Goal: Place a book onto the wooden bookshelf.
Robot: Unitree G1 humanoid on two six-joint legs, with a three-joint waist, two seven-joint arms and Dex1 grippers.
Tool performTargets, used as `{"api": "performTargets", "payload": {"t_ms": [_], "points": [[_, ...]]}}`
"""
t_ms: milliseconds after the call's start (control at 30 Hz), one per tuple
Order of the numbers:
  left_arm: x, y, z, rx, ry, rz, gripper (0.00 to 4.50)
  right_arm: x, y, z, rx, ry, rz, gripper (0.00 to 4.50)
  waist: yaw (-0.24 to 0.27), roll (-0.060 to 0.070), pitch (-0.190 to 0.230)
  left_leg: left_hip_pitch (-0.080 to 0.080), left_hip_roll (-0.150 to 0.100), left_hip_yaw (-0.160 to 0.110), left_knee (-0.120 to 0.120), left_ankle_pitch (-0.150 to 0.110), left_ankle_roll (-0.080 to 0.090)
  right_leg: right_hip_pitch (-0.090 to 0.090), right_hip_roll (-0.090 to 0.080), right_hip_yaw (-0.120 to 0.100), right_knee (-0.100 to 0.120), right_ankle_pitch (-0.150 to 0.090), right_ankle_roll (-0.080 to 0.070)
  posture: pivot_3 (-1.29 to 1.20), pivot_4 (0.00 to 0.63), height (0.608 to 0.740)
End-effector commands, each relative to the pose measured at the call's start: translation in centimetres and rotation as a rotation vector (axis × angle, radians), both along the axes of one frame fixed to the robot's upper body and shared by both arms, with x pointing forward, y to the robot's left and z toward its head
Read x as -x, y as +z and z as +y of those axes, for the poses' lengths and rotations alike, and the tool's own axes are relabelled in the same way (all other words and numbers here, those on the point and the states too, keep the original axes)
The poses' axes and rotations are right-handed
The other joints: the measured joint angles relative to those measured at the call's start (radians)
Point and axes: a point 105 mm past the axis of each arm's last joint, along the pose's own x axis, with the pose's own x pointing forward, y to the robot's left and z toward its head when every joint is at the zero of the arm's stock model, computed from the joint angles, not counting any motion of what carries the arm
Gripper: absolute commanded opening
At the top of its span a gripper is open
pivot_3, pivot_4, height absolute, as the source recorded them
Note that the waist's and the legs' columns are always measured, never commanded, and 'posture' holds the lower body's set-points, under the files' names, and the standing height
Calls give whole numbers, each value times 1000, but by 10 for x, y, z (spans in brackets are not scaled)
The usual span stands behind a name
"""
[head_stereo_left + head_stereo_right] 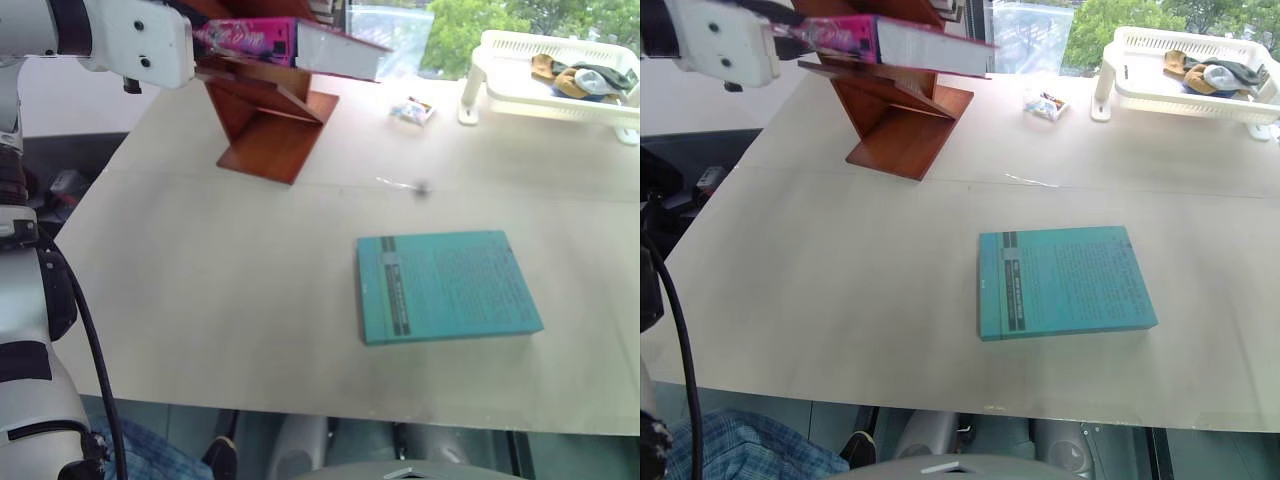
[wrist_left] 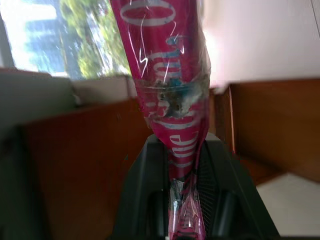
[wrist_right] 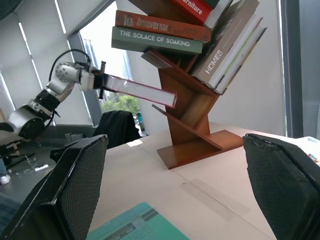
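Note:
The book's white page edges are above and beyond the slanted board (image 1: pixel 268 93), so my left gripper should move the book toward the board before releasing it.
My left gripper (image 2: pixel 182 200) is shut on the spine end of the magenta-pink book (image 1: pixel 250 40). The book is held roughly level in the air, with its white page edges (image 1: pixel 335 52) turned toward me. Its far end reaches in beside the slanted boards of the reddish-brown wooden bookshelf (image 1: pixel 270 130) at the table's far left. I cannot tell whether the book touches a board. The right wrist view shows the bookshelf (image 3: pixel 195 125) with several books lying and leaning on its upper boards. My right gripper (image 3: pixel 175 200) stands open and holds nothing.
A teal-green book (image 1: pixel 445 285) lies flat in the middle of the pale table (image 1: pixel 200 290). A white plastic tray rack (image 1: pixel 560 80) with small items stands at the far right. A small packet (image 1: pixel 412 110) lies between it and the shelf.

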Motion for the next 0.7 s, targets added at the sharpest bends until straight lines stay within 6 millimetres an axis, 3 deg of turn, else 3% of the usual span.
{"api": "performTargets", "payload": {"t_ms": [33,133,333,700], "points": [[0,20,8,-19,47,-101,299,9,9,8,13,90,-64,4418,0,0,0,-3,0,0,2,0,0,-4,0,1,3,0,0,0,150,740],[-8,16,15,-8,87,-79,299,7,8,11,16,99,-66,4418,0,0,0,-16,0,1,7,0,0,-18,0,1,11,0,0,0,150,740],[-20,10,27,-23,158,-70,299,3,9,14,16,110,-69,4418,0,0,0,-17,0,1,7,0,0,-21,0,2,11,0,0,0,150,740],[-32,7,22,-35,182,-55,299,3,12,18,-5,150,-57,4418,0,0,0,-18,0,1,8,0,0,-21,0,1,11,0,0,0,150,740]]}}
